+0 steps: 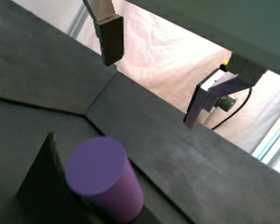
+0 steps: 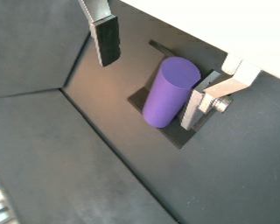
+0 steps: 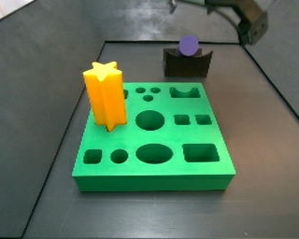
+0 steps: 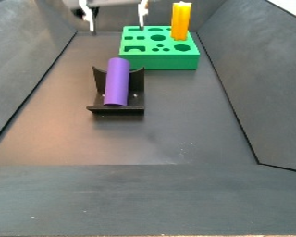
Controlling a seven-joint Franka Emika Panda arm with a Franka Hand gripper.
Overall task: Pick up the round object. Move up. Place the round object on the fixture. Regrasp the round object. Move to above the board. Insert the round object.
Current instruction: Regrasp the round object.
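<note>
The gripper grabs the purple peg by its curved side near one flat end (image 1: 126, 182) next, so the peg's other end stays free to enter the green board.
The round object, a purple peg (image 4: 116, 81), lies in the notch of the dark fixture (image 4: 114, 106), apart from the green board (image 4: 157, 52). In a side view the peg (image 3: 189, 45) shows end-on atop the fixture (image 3: 187, 64), behind the board (image 3: 152, 142). My gripper (image 4: 114, 16) hangs open above and beyond the peg, touching nothing. In both wrist views its fingers (image 1: 109, 41) (image 2: 106, 39) stand wide apart, with the peg (image 2: 170, 92) (image 1: 102, 178) below, close to one finger. Nothing is between the pads.
A tall orange star post (image 3: 105, 93) stands in the board's left side; it also shows in a side view (image 4: 181, 18). Dark sloped walls (image 4: 40, 83) enclose the floor on both sides.
</note>
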